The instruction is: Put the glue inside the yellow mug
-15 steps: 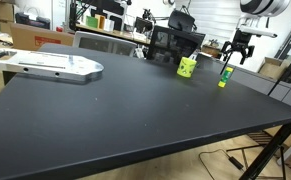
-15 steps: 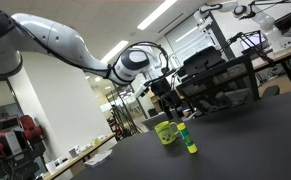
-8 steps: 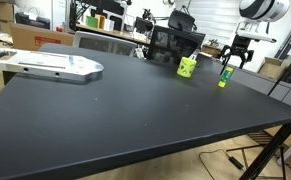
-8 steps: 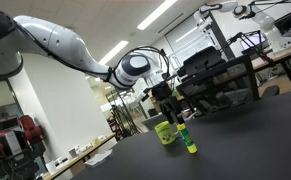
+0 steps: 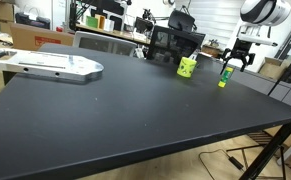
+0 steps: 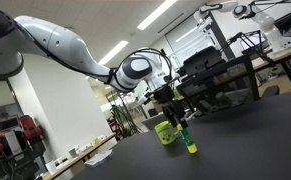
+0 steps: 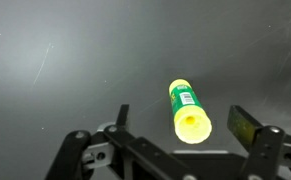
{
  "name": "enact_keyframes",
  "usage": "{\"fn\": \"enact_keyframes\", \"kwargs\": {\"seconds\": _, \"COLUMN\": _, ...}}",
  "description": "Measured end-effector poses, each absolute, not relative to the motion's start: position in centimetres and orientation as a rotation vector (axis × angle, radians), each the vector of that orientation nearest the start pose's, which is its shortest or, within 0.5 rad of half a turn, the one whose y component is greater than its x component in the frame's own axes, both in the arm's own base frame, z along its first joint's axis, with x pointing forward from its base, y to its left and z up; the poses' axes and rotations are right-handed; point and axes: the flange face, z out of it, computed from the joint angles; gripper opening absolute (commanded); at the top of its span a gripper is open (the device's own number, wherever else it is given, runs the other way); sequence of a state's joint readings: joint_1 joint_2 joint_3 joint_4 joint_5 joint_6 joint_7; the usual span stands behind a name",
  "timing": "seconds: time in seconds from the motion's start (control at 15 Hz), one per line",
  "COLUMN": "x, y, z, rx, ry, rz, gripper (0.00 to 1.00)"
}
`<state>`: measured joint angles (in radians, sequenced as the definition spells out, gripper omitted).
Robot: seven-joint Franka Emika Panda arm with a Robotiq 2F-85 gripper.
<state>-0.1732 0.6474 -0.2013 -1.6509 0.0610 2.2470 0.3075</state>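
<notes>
My gripper is ready to close, since the glue's top is between my fingers. Closing now would catch the glue's yellow top (image 5: 227, 69) (image 7: 192, 122).
The glue (image 5: 223, 78) is a slim yellow bottle with a green label, standing upright on the black table (image 5: 135, 110) near its far right edge. The yellow mug (image 5: 188, 67) stands a short way beside it. Both also show in an exterior view, the mug (image 6: 166, 131) next to the glue (image 6: 189, 141). My gripper (image 5: 231, 66) hangs just above the glue, also seen in an exterior view (image 6: 181, 122). In the wrist view the glue's yellow top (image 7: 188, 110) sits between the spread fingers of the gripper (image 7: 182, 120), which is open and not touching it.
A flat grey-white device (image 5: 50, 66) lies at the table's far left. A black chair (image 5: 175, 42) and cluttered desks stand behind the mug. The table's right edge (image 5: 275, 95) runs close to the glue.
The gripper has come down and slightly toward the glue over the last second. The glue and mug have not moved.
</notes>
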Motion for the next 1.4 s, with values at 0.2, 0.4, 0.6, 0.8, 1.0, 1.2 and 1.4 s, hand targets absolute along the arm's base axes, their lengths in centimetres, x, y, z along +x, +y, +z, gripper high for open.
{"fn": "enact_keyframes", "kwargs": {"seconds": 0.2, "x": 63.9, "y": -23.6, "z": 23.6, "rx": -3.028, "ry": 1.092, "rz": 0.040, "gripper": 0.74}}
{"fn": "enact_keyframes", "kwargs": {"seconds": 0.4, "x": 63.7, "y": -23.6, "z": 23.2, "rx": -3.028, "ry": 1.093, "rz": 0.039, "gripper": 0.53}}
{"fn": "enact_keyframes", "kwargs": {"seconds": 0.6, "x": 63.6, "y": -23.6, "z": 23.0, "rx": -3.028, "ry": 1.095, "rz": 0.046, "gripper": 0.33}}
{"fn": "enact_keyframes", "kwargs": {"seconds": 0.8, "x": 63.5, "y": -23.6, "z": 22.9, "rx": -3.028, "ry": 1.095, "rz": 0.049, "gripper": 0.13}}
{"fn": "enact_keyframes", "kwargs": {"seconds": 1.0, "x": 63.6, "y": -23.5, "z": 23.0, "rx": -3.029, "ry": 1.093, "rz": 0.043, "gripper": 0.09}}
{"fn": "enact_keyframes", "kwargs": {"seconds": 1.2, "x": 63.9, "y": -23.4, "z": 23.5, "rx": -3.032, "ry": 1.086, "rz": 0.014, "gripper": 0.09}}
{"fn": "enact_keyframes", "kwargs": {"seconds": 1.4, "x": 64.6, "y": -22.7, "z": 26.0, "rx": -3.036, "ry": 1.063, "rz": -0.064, "gripper": 0.09}}
